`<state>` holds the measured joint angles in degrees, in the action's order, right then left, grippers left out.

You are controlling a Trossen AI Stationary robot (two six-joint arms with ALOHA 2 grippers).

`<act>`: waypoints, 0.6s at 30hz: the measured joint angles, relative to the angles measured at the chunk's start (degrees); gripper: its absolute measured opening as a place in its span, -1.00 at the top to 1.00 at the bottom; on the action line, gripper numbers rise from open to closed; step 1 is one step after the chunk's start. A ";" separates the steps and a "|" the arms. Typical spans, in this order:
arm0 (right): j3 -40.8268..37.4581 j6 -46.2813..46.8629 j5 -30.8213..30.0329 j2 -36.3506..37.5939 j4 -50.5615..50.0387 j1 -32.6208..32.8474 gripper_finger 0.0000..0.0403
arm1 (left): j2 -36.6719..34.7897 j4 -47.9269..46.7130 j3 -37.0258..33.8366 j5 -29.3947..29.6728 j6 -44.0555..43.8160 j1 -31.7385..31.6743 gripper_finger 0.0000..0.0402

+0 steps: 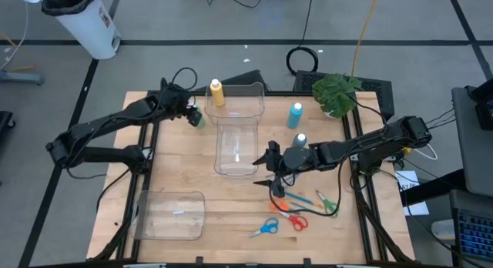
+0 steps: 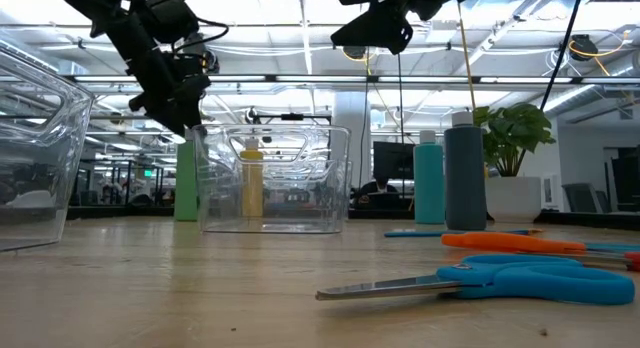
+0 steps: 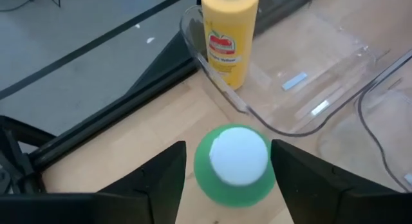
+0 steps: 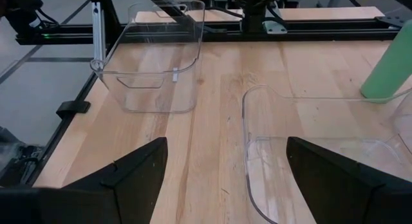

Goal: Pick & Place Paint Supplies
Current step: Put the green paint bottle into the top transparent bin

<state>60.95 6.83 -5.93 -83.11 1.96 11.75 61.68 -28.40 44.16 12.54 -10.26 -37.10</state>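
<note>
I should grab the green bottle by its white cap (image 1: 200,122) with my left gripper next, to place it in the clear bin beside the yellow bottle.
The green bottle (image 3: 235,185) stands upright on its base at the table's far left, white cap up, next to the yellow bottle (image 1: 216,92). My left gripper (image 1: 193,114) is open above it, one finger on either side of the cap (image 3: 238,156); whether they touch it does not show. The light blue bottle (image 1: 296,115) and the grey-blue bottle (image 1: 300,139) stand right of the clear bins. Thin brushes (image 1: 299,199) lie flat near the table's near right. My right gripper (image 1: 270,165) is open and holds nothing, raised above the near edge of a clear bin (image 4: 270,159).
Two clear bins (image 1: 237,137) sit end to end mid-table; a third (image 1: 171,214) lies at the near left. Blue scissors (image 1: 264,228) and orange scissors (image 1: 291,219) lie near the brushes. A potted plant (image 1: 337,92) stands at the far right corner.
</note>
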 joint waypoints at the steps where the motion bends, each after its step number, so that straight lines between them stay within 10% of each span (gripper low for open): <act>1: 0.00 0.00 0.00 0.00 0.00 0.00 -0.54 | 0.21 -0.11 0.00 0.04 0.02 0.02 -0.17; 18: 0.00 0.46 0.00 0.00 -0.04 0.00 -0.54 | -0.13 -0.19 0.00 1.49 0.04 0.00 0.40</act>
<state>60.95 7.29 -5.93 -83.11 1.91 11.75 61.55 -28.59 44.16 14.03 -10.22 -37.10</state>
